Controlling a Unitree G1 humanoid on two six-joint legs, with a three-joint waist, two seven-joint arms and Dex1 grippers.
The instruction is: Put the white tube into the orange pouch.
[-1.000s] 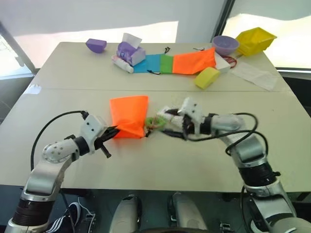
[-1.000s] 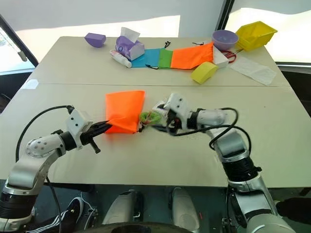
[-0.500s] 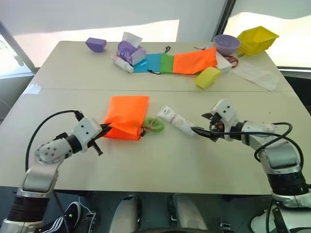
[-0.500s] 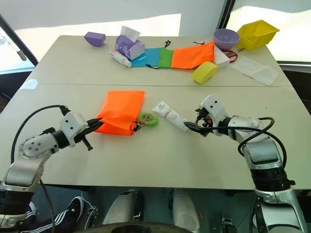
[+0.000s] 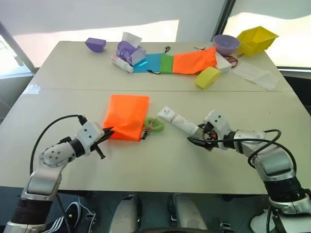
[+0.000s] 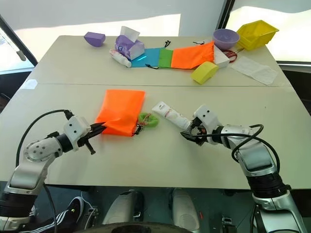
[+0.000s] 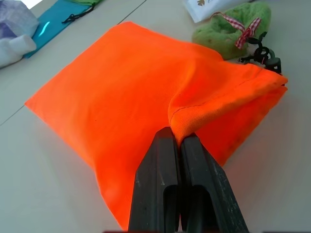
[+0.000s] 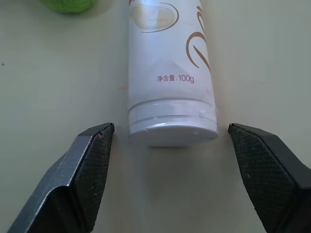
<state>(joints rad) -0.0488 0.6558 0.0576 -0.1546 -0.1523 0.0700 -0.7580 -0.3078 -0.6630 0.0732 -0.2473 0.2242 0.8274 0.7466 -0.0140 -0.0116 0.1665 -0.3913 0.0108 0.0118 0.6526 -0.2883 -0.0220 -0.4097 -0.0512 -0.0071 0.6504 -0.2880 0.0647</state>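
Observation:
My fingertips are level with the white cap (image 5: 195, 130) (image 8: 173, 120) on both sides, so it is time for my right gripper to close on the cap.
The orange pouch (image 5: 127, 115) lies flat at the table's middle, its dark cord and green plush ring at its near right corner. My left gripper (image 7: 180, 145) is shut on the pouch's (image 7: 131, 92) near edge, lifting a fold of fabric. The white tube (image 5: 176, 120) lies on the table just right of the plush ring, cap toward my right arm. My right gripper (image 6: 189, 132) is open at the cap end, one finger on each side of the tube (image 8: 171, 73), not touching it.
Along the far edge lie another orange pouch (image 5: 194, 60), a blue pouch (image 5: 148, 63), a purple tissue box (image 5: 130, 51), a second whitish tube (image 5: 122, 64), a yellow sponge (image 5: 207, 76), a purple bowl (image 5: 226, 44) and a yellow bin (image 5: 255, 40).
My right gripper drew back to the right from the pouch's mouth, leaving the tube lying on the table, then came in to straddle its cap. The left gripper has kept its pinch.

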